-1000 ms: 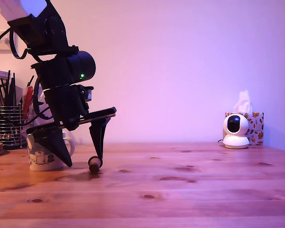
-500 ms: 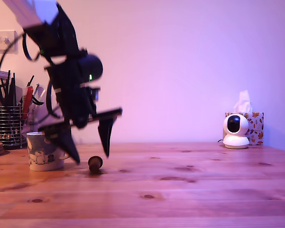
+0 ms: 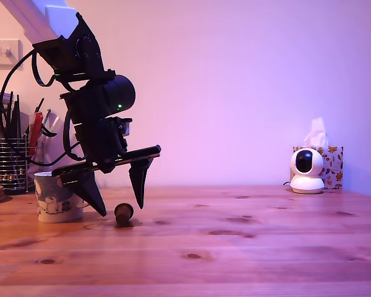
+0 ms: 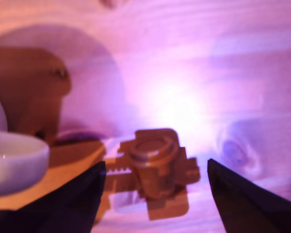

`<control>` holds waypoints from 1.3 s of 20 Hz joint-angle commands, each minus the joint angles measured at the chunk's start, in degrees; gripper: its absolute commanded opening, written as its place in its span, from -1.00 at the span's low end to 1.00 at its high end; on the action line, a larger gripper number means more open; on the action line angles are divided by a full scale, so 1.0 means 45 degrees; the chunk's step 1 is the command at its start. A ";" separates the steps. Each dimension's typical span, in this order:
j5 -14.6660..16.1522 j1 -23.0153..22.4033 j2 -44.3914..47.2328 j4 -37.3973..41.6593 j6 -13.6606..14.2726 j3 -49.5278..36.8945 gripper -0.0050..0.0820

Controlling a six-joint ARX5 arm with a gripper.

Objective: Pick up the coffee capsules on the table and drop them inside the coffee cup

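Observation:
Next, my gripper grabs the brown coffee capsule by its round body (image 3: pixel 123 214) to drop the capsule inside the coffee cup (image 3: pixel 54 198).
One brown coffee capsule (image 3: pixel 123 213) lies on the wooden table (image 3: pixel 235 247), just to the exterior view's right of the coffee cup (image 3: pixel 54 198). My gripper (image 3: pixel 119 207) hangs open right above the capsule, one finger on each side, not touching it. In the wrist view the capsule (image 4: pixel 153 162) sits between the two dark fingertips (image 4: pixel 75 199), with the cup's white handle (image 4: pixel 14 158) close beside. The cup is white with a grey-blue cartoon band; its inside is hidden.
A wire-mesh pen holder (image 3: pixel 12 161) stands behind the cup at the exterior view's left. A white round camera (image 3: pixel 307 170) and a tissue box (image 3: pixel 331 164) sit at the far right. A light switch (image 3: pixel 3 54) is on the wall.
The gripper moved down a little and shifted slightly to the exterior view's right. The capsule stayed on the table, no longer touched by the finger.

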 commanded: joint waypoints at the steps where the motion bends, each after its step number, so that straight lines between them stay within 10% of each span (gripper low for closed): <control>1: -0.0015 -0.0019 0.0330 0.0034 -0.0058 0.0078 0.50; 10: -0.0010 -0.0044 0.0568 -0.0209 -0.0049 0.0078 0.48; 26: -0.0005 -0.0063 0.0729 -0.0044 0.0291 0.0097 -0.29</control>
